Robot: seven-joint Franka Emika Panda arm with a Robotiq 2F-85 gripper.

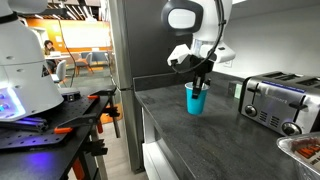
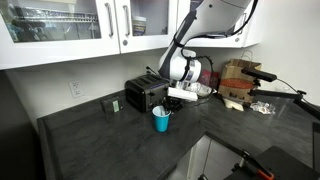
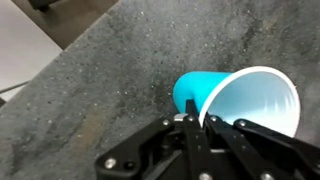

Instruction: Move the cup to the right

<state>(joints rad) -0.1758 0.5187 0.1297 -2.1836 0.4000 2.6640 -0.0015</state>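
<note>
I should move the cup nearer the countertop's edge (image 1: 152, 122) (image 3: 60, 52) before my gripper lets go, as a broad part of the countertop lies between that edge and the cup's base.
The cup (image 1: 196, 99) is a small teal-blue tapered plastic cup held upright just above the dark countertop (image 1: 190, 140). It shows in both exterior views (image 2: 161, 121) and fills the right of the wrist view (image 3: 240, 100), open mouth towards the camera. No stick shows. My gripper (image 1: 200, 80) reaches down from above, also visible in an exterior view (image 2: 172, 106). In the wrist view the gripper (image 3: 197, 118) has its fingers closed on the cup's rim, one finger outside the wall and one inside.
A silver toaster (image 1: 280, 102) stands right of the cup in an exterior view; in another it sits behind it (image 2: 146, 94). A small green object (image 1: 238, 90) is near the toaster. A tray (image 1: 305, 150) is at the front right. The counter edge (image 1: 140, 105) drops off at left.
</note>
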